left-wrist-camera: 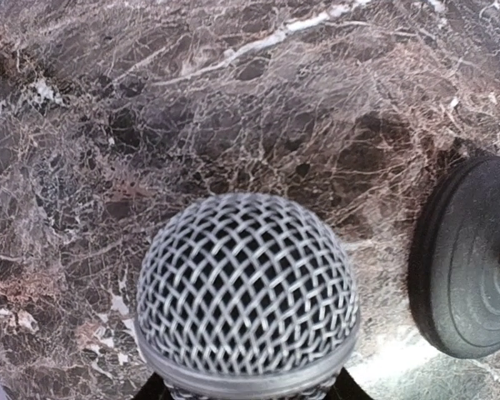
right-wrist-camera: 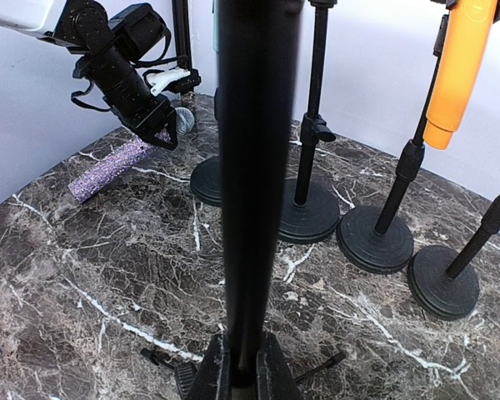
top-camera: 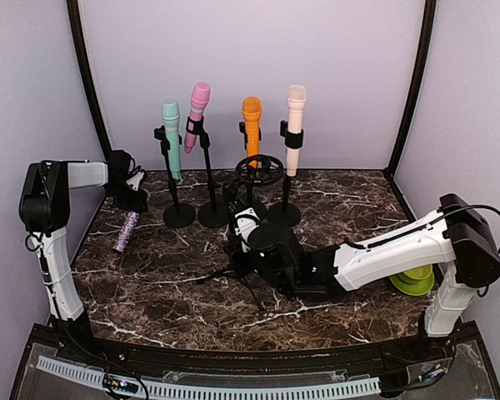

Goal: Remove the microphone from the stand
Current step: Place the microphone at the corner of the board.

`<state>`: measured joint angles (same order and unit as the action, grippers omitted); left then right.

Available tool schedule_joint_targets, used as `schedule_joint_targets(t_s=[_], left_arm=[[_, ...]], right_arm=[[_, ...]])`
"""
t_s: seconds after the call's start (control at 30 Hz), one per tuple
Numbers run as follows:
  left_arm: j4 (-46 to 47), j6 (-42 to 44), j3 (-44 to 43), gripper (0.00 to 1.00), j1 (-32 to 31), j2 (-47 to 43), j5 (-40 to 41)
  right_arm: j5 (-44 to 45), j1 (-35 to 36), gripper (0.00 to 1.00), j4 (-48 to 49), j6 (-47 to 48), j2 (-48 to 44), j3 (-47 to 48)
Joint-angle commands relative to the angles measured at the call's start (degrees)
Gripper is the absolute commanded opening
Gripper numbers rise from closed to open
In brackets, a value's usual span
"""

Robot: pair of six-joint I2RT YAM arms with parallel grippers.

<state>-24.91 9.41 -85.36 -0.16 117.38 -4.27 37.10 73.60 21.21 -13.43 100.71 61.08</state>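
The microphone's purple glitter body meets the marble with its lower end and would come to rest there. It is now time for my left gripper to release it.
The microphone [top-camera: 127,229] has a purple glitter body [right-wrist-camera: 110,169] and a silver mesh head [left-wrist-camera: 248,287]. My left gripper [top-camera: 136,200] is shut on it near the head at the table's left side, and the body slants down toward the marble. The head fills the left wrist view, hiding most of the jaws. The stand [top-camera: 233,268] is a black tripod in the middle of the table with nothing in it. My right gripper [right-wrist-camera: 240,367] is shut on its upright pole [right-wrist-camera: 250,167], low down just above the legs.
Teal [top-camera: 172,137], pink [top-camera: 198,108], orange [top-camera: 252,123] and cream [top-camera: 295,121] microphones stand in round-base stands along the back. One black base [left-wrist-camera: 475,258] lies just right of the held head. A green dish [top-camera: 415,279] sits under the right arm.
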Motion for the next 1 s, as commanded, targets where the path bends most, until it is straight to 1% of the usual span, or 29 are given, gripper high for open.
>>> schedule_joint_targets(t_s=[0.0,0.1,0.2,0.37,0.43,0.53,0.57,0.63,0.7,0.73,0.8,0.87,0.93,0.97], left_arm=[[1.9,0.2,-0.6,0.29,0.3,0.1,0.2],[1.7,-0.1,-1.0,0.31,0.3,0.8,-0.3],[1.5,0.1,-1.5,0.41,0.3,1.1,-0.6],[-0.6,0.1,-2.8,0.61,0.3,1.1,-1.9],[-1.9,0.0,-3.5,0.64,0.3,1.1,-2.4],[-4.1,0.0,-4.5,0.66,0.3,0.6,-3.2],[-4.7,0.1,-4.8,0.66,0.3,0.2,-3.5],[-6.8,0.4,-5.7,0.68,0.3,-1.2,-4.4],[-9.3,1.2,-6.2,0.73,0.3,-3.3,-5.5],[-11.1,1.9,-6.5,0.74,0.3,-5.2,-6.3],[-14.0,3.5,-6.5,0.77,0.3,-8.7,-8.1],[-16.2,5.2,-5.8,0.79,0.4,-12.9,-10.1],[-18.4,6.8,-4.8,0.8,0.4,-17.5,-12.2],[-20.3,7.9,-4.4,0.8,0.4,-19.4,-13.6]], right_arm=[[0.2,-0.1,0.0,0.6,-1.0,-0.1,1.2],[0.1,-0.1,0.0,0.5,-1.4,-0.3,1.2],[0.0,-0.1,0.0,0.4,-2.0,-0.8,0.9],[-0.2,0.0,0.0,0.3,-2.3,-1.5,0.5],[-0.3,0.0,0.04,0.3,-2.5,-1.8,0.4],[-0.6,0.0,0.08,0.1,-2.7,-2.3,0.4],[-0.7,0.0,0.11,0.0,-2.7,-2.6,0.3],[-1.1,0.1,0.23,-0.4,-2.5,-3.7,-0.1],[-2.2,0.1,0.4,-0.9,-2.1,-5.7,-0.8],[-2.7,0.1,0.51,-1.7,-2.0,-7.5,-1.2],[-4.1,0.1,0.64,-3.0,-2.2,-11.6,-2.8],[-6.3,0.1,0.71,-3.6,-2.8,-16.2,-5.1],[-10.2,0.1,0.72,-4.4,-3.5,-20.9,-8.0],[-11.2,0.1,0.71,-5.0,-4.3,-23.0,-9.1]])
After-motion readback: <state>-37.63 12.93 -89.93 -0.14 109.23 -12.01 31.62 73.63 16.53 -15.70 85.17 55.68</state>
